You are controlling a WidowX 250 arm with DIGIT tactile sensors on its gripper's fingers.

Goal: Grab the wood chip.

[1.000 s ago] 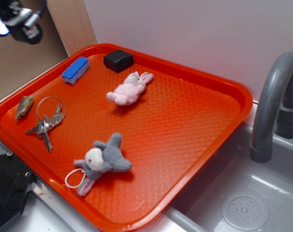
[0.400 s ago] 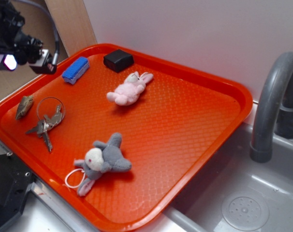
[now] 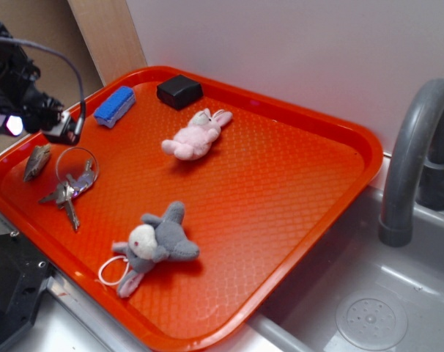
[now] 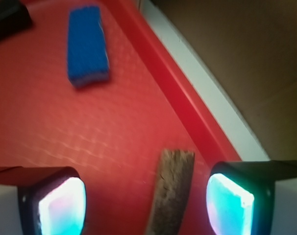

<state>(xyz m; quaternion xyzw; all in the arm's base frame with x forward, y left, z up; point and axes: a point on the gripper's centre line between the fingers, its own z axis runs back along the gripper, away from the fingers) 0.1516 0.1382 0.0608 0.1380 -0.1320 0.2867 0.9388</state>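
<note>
The gripper's fingers are above the wood chip, with bare orange tray showing below. The gripper should lower before it closes, because it would miss the chip now.
The wood chip (image 3: 37, 160) is a small rough tan-grey sliver lying flat near the left edge of the orange tray (image 3: 280, 191). In the wrist view the wood chip (image 4: 172, 188) lies between my two glowing pads, nearer the right one. My gripper (image 3: 39, 126) hangs just above and behind the chip. My gripper (image 4: 146, 203) is open, both pads wide apart and touching nothing. The chip's lower end runs out of the wrist view.
Silver keys on a ring (image 3: 72, 183) lie right beside the chip. A blue ribbed block (image 3: 114, 106), a black box (image 3: 179, 92), a pink plush rabbit (image 3: 195, 136) and a grey plush toy (image 3: 154, 244) also sit on the tray. A sink and grey faucet (image 3: 412, 161) are at right.
My gripper has come down and forward from the upper left corner to just above the wood chip. Nothing on the tray has moved.
</note>
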